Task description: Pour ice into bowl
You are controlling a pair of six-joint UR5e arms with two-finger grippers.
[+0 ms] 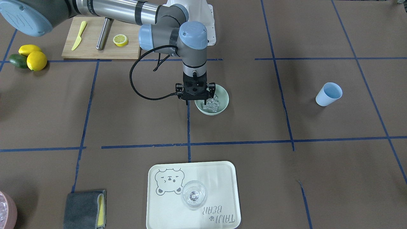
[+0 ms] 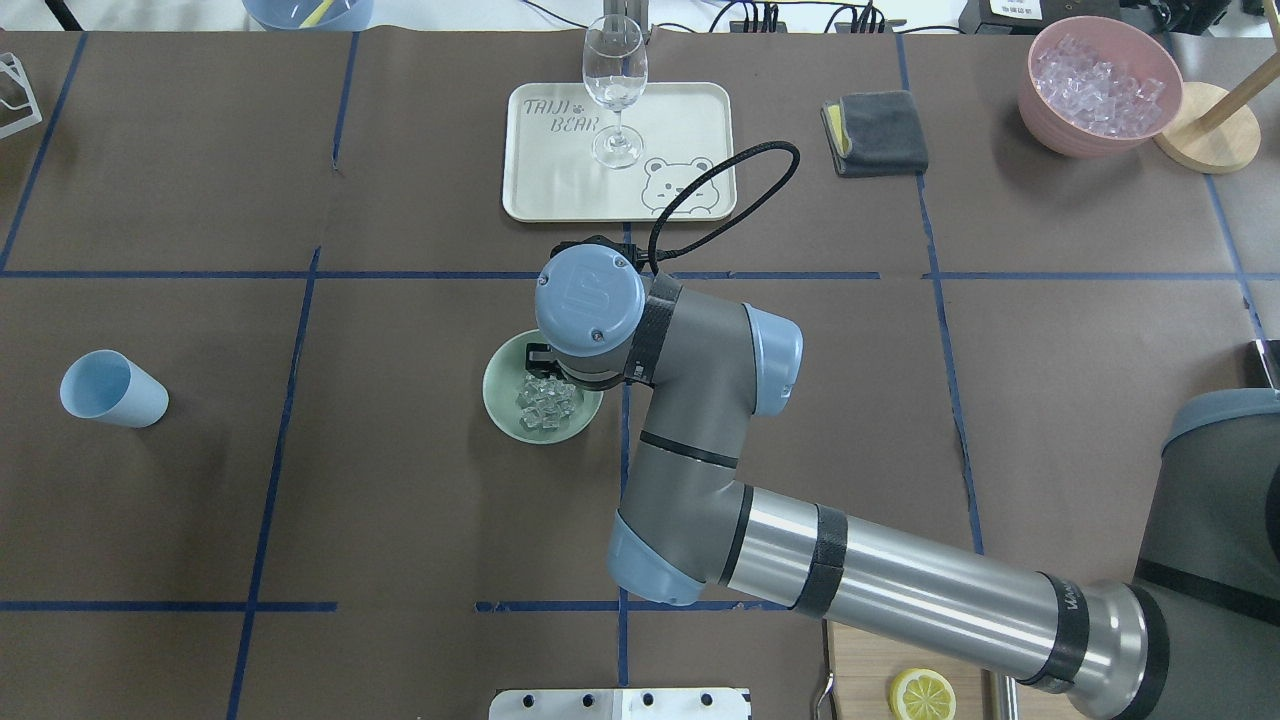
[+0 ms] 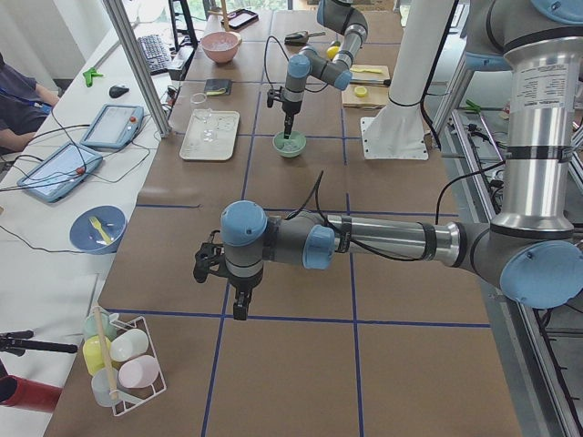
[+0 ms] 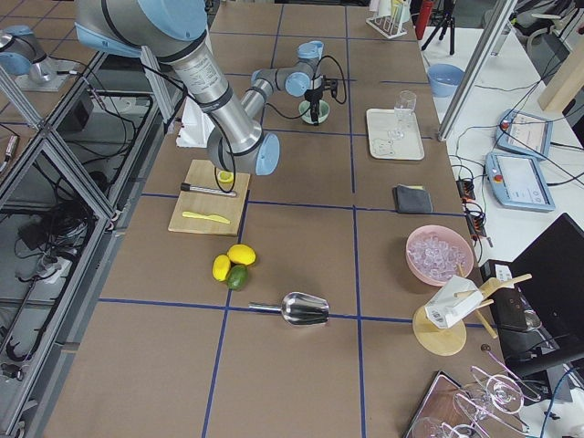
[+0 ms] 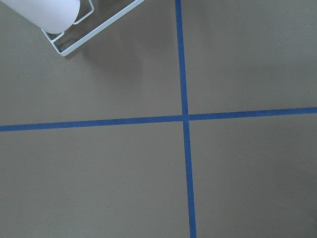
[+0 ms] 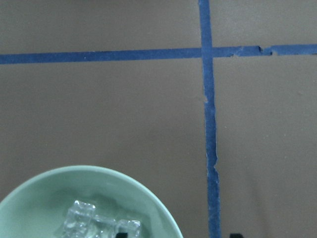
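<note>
Loose ice cubes lie in the bottom of the bowl. My right gripper will next grab it upright by its bare rim.
The pale mint-green bowl (image 1: 223, 106) stands near the table's middle, and the ice (image 1: 212, 104), a small heap of clear cubes, lies inside it. Both show in the overhead view as bowl (image 2: 500, 392) and ice (image 2: 548, 402). My right gripper (image 1: 197, 103) points straight down over the bowl's edge on its side, open and empty. Its wrist view shows the bowl's rim (image 6: 44, 196) with cubes (image 6: 81, 218) at the bottom left. My left gripper (image 3: 239, 308) hangs over bare table far from the bowl, and I cannot tell whether it is open or shut.
An empty blue cup (image 2: 112, 389) sits on the robot's left side. A cream tray (image 2: 690, 110) holds a wine glass (image 2: 614, 80). A pink container of ice (image 2: 1098, 85), a grey cloth (image 2: 878, 132), a cutting board (image 1: 92, 47) and lemons (image 1: 35, 58) stand around the edges.
</note>
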